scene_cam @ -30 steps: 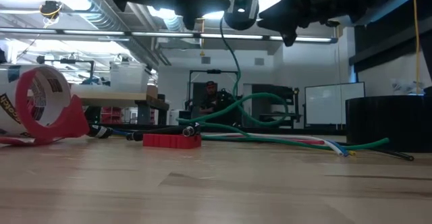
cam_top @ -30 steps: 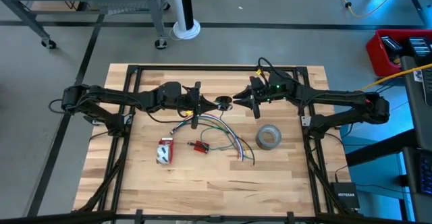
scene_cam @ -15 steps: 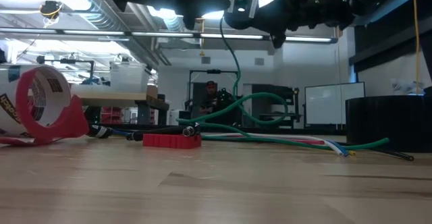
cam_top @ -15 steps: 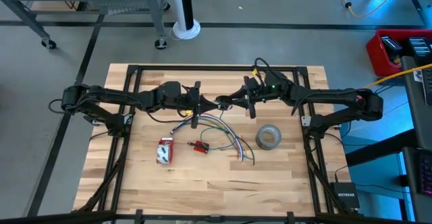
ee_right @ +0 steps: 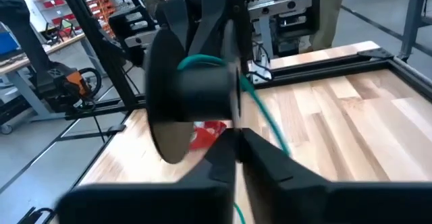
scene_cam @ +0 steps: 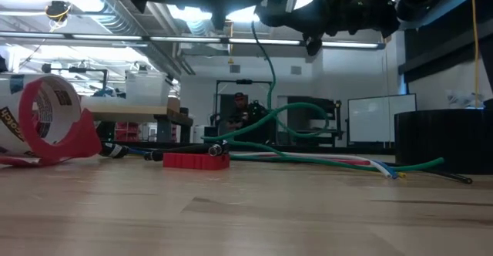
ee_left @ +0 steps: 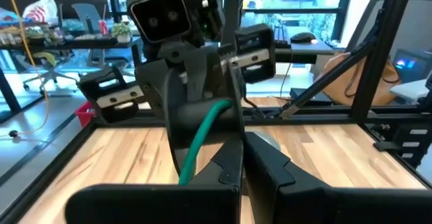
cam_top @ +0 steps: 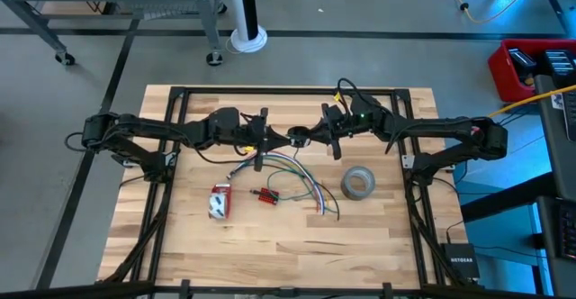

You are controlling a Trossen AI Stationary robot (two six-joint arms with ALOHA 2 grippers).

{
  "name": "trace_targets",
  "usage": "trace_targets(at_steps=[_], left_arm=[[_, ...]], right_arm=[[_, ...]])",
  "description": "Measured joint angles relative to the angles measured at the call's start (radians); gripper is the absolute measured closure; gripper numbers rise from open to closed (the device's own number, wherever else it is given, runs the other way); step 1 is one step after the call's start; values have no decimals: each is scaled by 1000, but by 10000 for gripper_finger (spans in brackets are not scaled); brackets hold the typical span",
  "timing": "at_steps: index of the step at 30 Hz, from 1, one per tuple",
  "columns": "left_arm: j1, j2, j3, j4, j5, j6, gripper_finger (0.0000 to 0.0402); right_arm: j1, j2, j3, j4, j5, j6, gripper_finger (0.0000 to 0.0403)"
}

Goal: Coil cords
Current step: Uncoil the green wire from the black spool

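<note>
The black spool's (ee_right: 202, 97) near rim (ee_right: 233, 82) is already between my right gripper's closed fingers, and my left gripper holds the other rim. I will next open my right gripper's fingers, then close them on the spool's near rim again.
A black spool (cam_top: 297, 138) with green cord (ee_right: 202, 62) on its hub hangs above the table's middle, between my two grippers. My left gripper (cam_top: 281, 140) comes from the left and is shut on it. My right gripper (cam_top: 310, 137) comes from the right, its fingers closed under the spool's other side (ee_right: 229, 92). The cord (scene_cam: 269, 71) hangs from the spool down to a loose bundle of green, white and red cords (cam_top: 301, 180) lying on the table. My left gripper pinches the lower rim of the spool's flange (ee_left: 202, 126) between its two fingers (ee_left: 226, 163), coming level from the table's left. The spool is lifted clear, with its axis level across the line between the arms. My right gripper (ee_right: 236, 137) has closed on the lower edge of the spool's near side (ee_right: 233, 119), coming nearly level from the table's right. Blur hides how much lies between the fingers, and whether the cord (ee_right: 266, 119) beside them is caught.
A grey tape roll (cam_top: 358, 183) lies right of the cords. A red and white tape dispenser (cam_top: 219, 202) and a small red block (cam_top: 266, 195) lie at the left. A black frame (cam_top: 180, 96) borders the tabletop. A person (scene_cam: 240, 109) sits far behind.
My right gripper has moved toward the table's left and slightly down, up to the spool, and has shut there. The spool has shifted up slightly, and my left gripper still holds it. The green cord's loop on the table has shifted a little.
</note>
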Motion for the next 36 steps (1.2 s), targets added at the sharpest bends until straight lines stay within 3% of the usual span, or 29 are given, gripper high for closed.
trace_targets(at_steps=[17, 29, 36], left_arm=[[0, 0, 0, -2, -2, -11, 401], [0, 0, 0, -2, -1, -8, 401], [0, 0, 0, -2, 0, -8, 401]], right_arm=[[0, 0, 0, 12, -1, -2, 394], [0, -1, 0, 72, 16, -1, 305], [0, -1, 0, 92, 17, -1, 284]])
